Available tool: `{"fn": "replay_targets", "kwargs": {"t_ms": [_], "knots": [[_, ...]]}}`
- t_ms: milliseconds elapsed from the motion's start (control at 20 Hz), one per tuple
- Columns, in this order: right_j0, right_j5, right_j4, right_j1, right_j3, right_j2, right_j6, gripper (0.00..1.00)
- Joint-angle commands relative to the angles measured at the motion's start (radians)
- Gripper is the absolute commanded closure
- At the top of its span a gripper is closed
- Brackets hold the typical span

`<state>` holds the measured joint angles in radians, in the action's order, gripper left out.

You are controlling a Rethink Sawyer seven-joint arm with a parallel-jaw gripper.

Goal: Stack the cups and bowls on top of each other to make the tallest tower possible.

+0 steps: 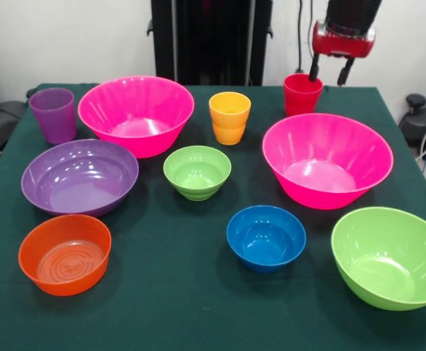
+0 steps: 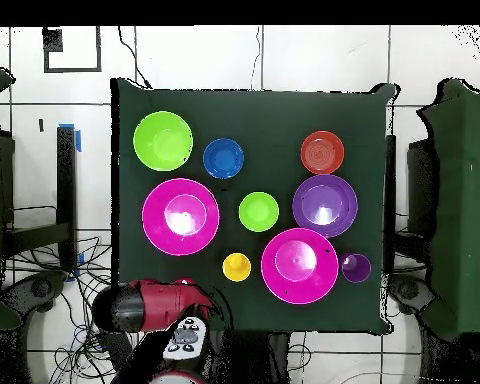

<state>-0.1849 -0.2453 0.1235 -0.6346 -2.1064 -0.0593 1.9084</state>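
Note:
My gripper grabs the red cup by its rim [image 1: 303,77] next, to start a tall tower inside a pink bowl [image 1: 327,164].
All cups and bowls stand apart and upright on the green table [image 1: 176,292]. My gripper [image 1: 329,76] is open at the red cup [image 1: 301,95], far right; one finger hangs over its rim and the other is outside to the right. The yellow-orange cup [image 1: 229,117] and purple cup [image 1: 53,115] stand in the far row. Two pink bowls [image 1: 136,115] [image 1: 327,159], a purple bowl [image 1: 80,176], small green bowl [image 1: 196,172], orange bowl [image 1: 65,254], blue bowl [image 1: 265,237] and lime bowl [image 1: 389,257] fill the rest. In the overhead view my arm [image 2: 149,306] hides the red cup.
The black pedestal [image 1: 211,36] stands behind the table's far edge. Chairs and cables lie off both sides of the table. In the overhead view bare cloth [image 2: 274,120] runs along the edge away from the base.

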Motion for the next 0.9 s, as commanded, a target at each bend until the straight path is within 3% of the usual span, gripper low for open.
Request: {"fn": "replay_targets", "kwargs": {"t_ms": [50, 700, 750, 900], "knots": [[-0.003, 0.149, -0.047, 0.187, 0.013, 0.036, 0.143, 0.0], [0.025, 0.205, -0.046, 0.24, 0.027, 0.056, 0.13, 0.0], [0.022, 0.211, -0.052, 0.241, 0.035, 0.056, 0.126, 1.0], [0.039, 0.221, -0.055, 0.231, 0.028, 0.073, 0.129, 1.0]]}}
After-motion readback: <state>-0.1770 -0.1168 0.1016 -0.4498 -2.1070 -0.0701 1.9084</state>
